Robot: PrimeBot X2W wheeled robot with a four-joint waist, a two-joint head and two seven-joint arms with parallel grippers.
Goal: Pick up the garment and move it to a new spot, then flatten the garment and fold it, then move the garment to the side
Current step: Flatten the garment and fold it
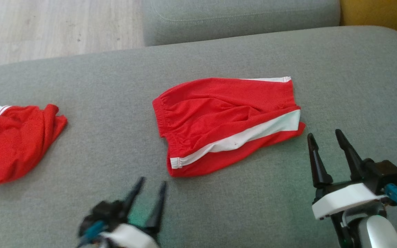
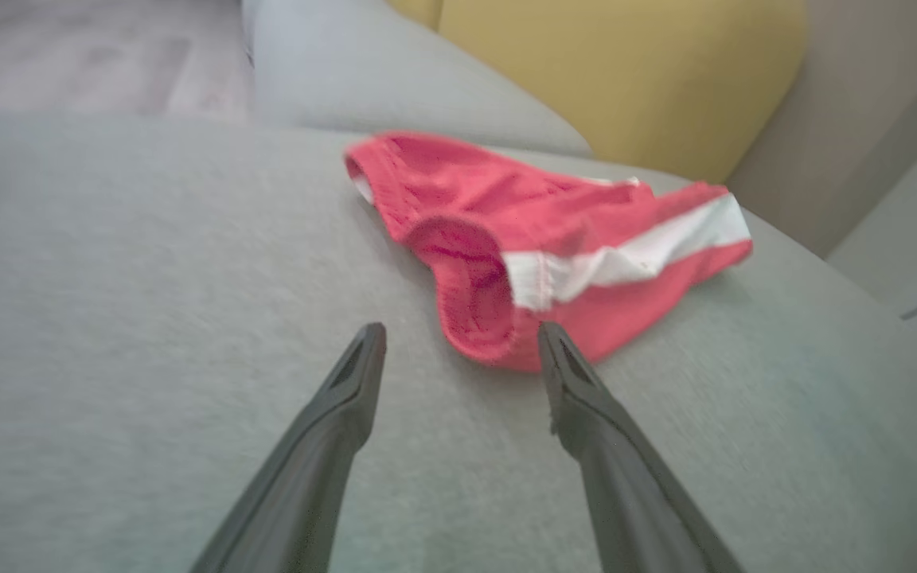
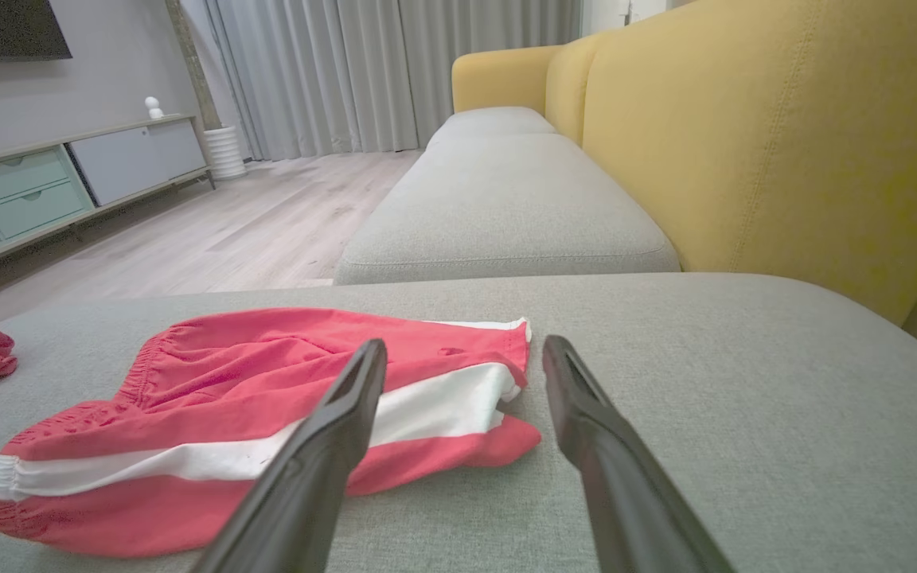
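Observation:
The left gripper should next take hold of the shorts by the white-striped waistband corner (image 1: 176,163) (image 2: 528,280), because the edge of the open waistband stands up off the cushion.
Red shorts with a white side stripe (image 1: 226,120) lie folded on the grey sofa cushion (image 1: 115,79), waistband to the left. My left gripper (image 1: 153,182) is open just below the shorts' lower-left corner, blurred; the waistband corner of the shorts (image 2: 498,239) sits right beyond its fingertips in the left wrist view. My right gripper (image 1: 324,134) is open beside the shorts' right hem, nothing between its fingers. The right wrist view has the shorts (image 3: 267,406) lying to the left of the right gripper (image 3: 465,350).
A second red garment with white trim (image 1: 12,141) lies crumpled at the cushion's left edge. Another grey seat cushion (image 1: 240,17) adjoins at the back, with the yellow backrest (image 3: 785,143) on the right. Wooden floor (image 1: 47,27) lies beyond the far left edge.

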